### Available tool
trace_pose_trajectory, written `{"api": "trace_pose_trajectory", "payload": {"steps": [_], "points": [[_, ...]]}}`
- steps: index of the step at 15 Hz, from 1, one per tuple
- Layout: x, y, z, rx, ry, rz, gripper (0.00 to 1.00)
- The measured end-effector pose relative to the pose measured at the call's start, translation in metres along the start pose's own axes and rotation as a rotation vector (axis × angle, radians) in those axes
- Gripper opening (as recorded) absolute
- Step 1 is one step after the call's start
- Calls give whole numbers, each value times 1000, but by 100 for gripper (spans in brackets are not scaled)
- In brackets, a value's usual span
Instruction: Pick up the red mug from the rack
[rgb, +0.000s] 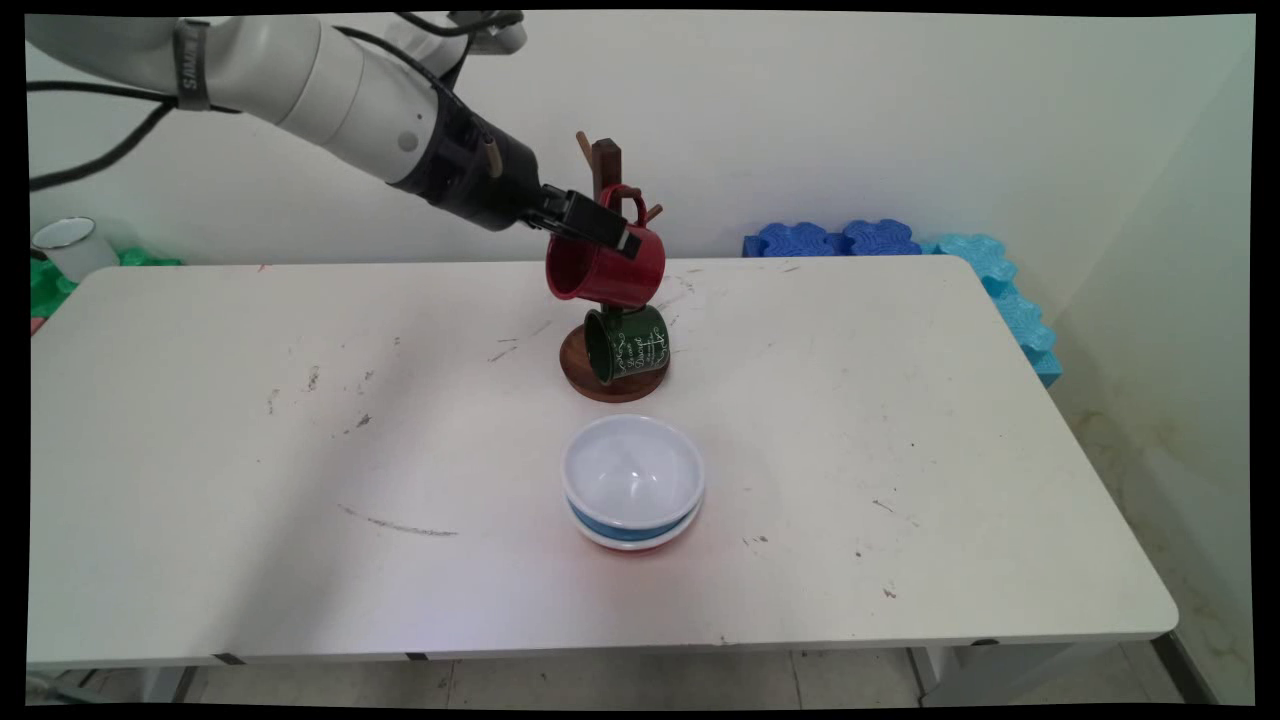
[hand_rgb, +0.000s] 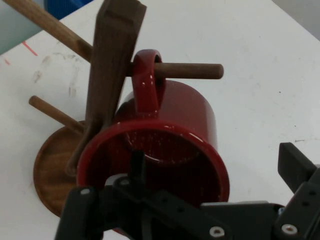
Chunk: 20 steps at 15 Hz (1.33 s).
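My gripper should hold the red mug by its rim (hand_rgb: 220, 172) next, so that it can lift the mug off the wooden mug tree (hand_rgb: 112, 50).
A red mug (rgb: 605, 268) (hand_rgb: 165, 145) hangs by its handle (hand_rgb: 147, 80) on a peg (hand_rgb: 192, 70) of the wooden mug tree (rgb: 606, 165) (hand_rgb: 112, 60). My gripper (rgb: 600, 228) (hand_rgb: 215, 170) is open at the mug's rim. One finger (hand_rgb: 136, 162) is inside the mug's mouth and the other finger (hand_rgb: 296, 165) stands outside, apart from the wall. A dark green mug (rgb: 627, 343) with white lettering hangs lower on the tree, just above its round base (rgb: 612, 385) (hand_rgb: 50, 175).
Stacked bowls (rgb: 632, 482), white on top with a blue band below, sit in front of the tree. Blue foam blocks (rgb: 840, 238) and cyan ones (rgb: 1005, 290) line the back right. A white cup (rgb: 65, 245) stands off the table's far left.
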Motion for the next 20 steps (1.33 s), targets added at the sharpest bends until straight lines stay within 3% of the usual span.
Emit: {"api": "trace_pose_trajectory", "payload": {"steps": [17,18,20], "points": [[3,16,8,-23,-43,-4,100],[3,16,9,-22,-44,-1,0],[2,15,10,-18,-44,5,0]]}}
